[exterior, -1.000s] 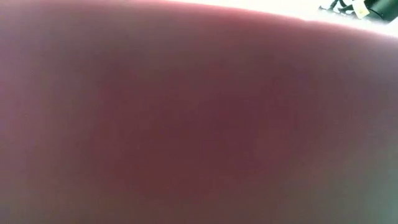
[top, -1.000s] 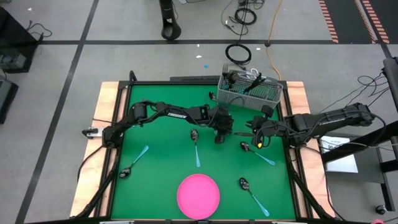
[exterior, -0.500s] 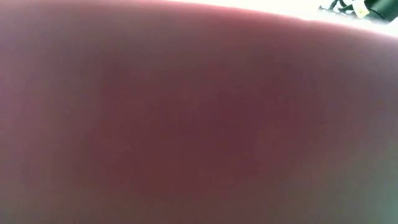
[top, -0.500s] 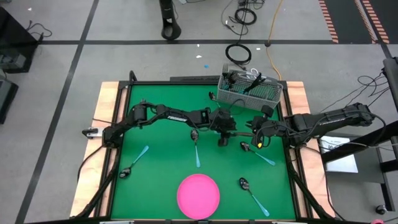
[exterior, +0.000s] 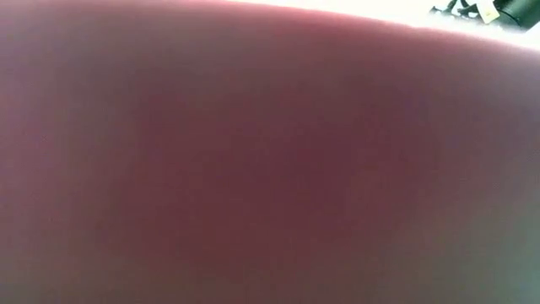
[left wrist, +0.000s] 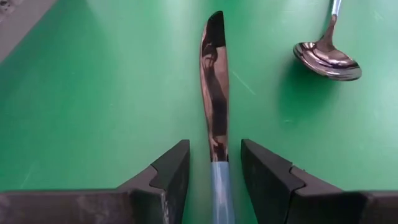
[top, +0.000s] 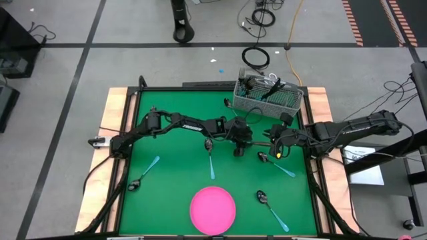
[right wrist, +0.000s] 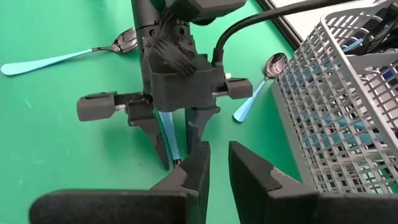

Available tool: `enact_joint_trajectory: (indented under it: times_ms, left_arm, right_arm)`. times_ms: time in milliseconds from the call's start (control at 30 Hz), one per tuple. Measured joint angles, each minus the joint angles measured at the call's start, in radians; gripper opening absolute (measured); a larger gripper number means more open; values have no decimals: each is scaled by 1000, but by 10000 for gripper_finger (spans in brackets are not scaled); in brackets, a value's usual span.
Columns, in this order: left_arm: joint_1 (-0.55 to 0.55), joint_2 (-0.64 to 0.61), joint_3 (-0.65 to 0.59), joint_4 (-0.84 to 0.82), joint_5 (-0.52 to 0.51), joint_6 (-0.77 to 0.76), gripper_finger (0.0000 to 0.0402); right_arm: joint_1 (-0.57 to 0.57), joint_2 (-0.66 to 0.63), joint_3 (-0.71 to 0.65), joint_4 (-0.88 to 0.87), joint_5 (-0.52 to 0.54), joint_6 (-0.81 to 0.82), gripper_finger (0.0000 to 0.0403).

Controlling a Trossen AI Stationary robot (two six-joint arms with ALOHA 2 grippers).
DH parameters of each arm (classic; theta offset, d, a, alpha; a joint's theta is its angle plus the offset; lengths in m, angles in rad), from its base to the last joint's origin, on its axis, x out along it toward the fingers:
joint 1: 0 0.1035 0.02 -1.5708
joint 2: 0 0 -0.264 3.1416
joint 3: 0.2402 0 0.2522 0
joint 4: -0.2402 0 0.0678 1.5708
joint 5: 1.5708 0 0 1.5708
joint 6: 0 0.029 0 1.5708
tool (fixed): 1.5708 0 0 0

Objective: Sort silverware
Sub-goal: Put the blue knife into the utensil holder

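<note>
My left gripper should next hold the knife by its light-blue handle (left wrist: 222, 186) beside the blade, to sort it into the grey wire basket.
A knife (left wrist: 214, 93) with a dark blade and a light-blue handle lies flat on the green mat at mid-table. My left gripper (left wrist: 214, 147) is open and points down at a slant over it. Its fingers stand on either side of the knife where blade meets handle, with a gap on each side. The right wrist view shows the blue handle (right wrist: 168, 134) between those fingers. My right gripper (right wrist: 219, 154) hovers just right of it (top: 272, 147), its fingers a little apart with nothing between them. Spoons (top: 209, 157) (top: 277, 166) lie nearby on the mat.
The grey wire basket (top: 267, 98) with silverware stands at the far right, one spoon (right wrist: 272, 63) beside its wall. The pink plate (top: 213, 208) sits at the near edge and fills the low view. More spoons lie at the near left (top: 141, 175) and near right (top: 270, 207).
My left gripper has shifted slightly toward the table's right edge and sunk a little over the knife. My right arm has kept still, and nothing on the mat has moved.
</note>
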Motion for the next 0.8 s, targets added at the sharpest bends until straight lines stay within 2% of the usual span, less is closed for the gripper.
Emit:
enact_joint_trajectory:
  times_ms: [233, 567, 800]
  left_arm:
    - [0, 14, 4, -8, -4, 4, 140]
    - [0, 17, 3, -10, -11, 7, 66]
    - [2, 18, 2, -6, -16, 7, 43]
  right_arm:
    - [0, 0, 0, 1, 0, 0, 50]
    - [0, 0, 0, 1, 0, 0, 50]
    - [0, 0, 0, 0, 0, 0, 50]
